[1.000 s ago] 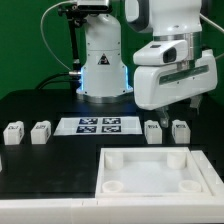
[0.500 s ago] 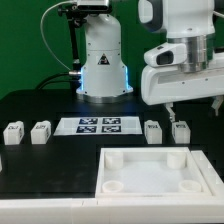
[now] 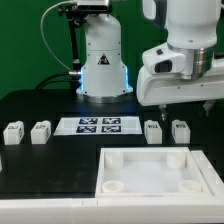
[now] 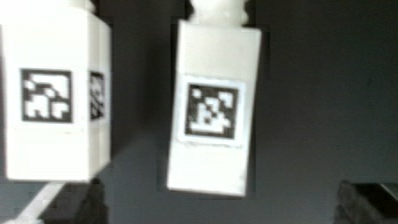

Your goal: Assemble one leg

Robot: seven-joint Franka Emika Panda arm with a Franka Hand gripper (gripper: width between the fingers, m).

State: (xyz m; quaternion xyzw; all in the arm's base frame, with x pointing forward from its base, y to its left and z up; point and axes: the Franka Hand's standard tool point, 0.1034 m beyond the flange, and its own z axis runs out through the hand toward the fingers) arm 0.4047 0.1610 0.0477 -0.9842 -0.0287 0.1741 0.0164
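My gripper's fingers are still high above the tagged white leg [image 3: 181, 133], so it is too early to close. My gripper lowers next, then closes on the leg.
Four small white legs with marker tags lie flat on the black table. Two are at the exterior view's left [image 3: 12, 133] [image 3: 41, 131] and two at its right [image 3: 153, 131] [image 3: 180, 129]. My gripper [image 3: 184, 108] hangs open and empty just above the right pair, touching neither. In the wrist view one leg [image 4: 217, 110] lies centred between my open fingertips [image 4: 63, 205], with the gripper [image 4: 217, 205] apart from it. A second leg [image 4: 50, 95] lies beside it.
The marker board [image 3: 100, 125] lies flat between the two pairs of legs. The large white tray-like part [image 3: 108, 160] with round corner sockets sits at the front. The robot base [image 3: 102, 60] stands behind.
The arm has moved toward the exterior view's right and then lowered a little over the right pair of legs. The legs and the tray-like part have not moved.
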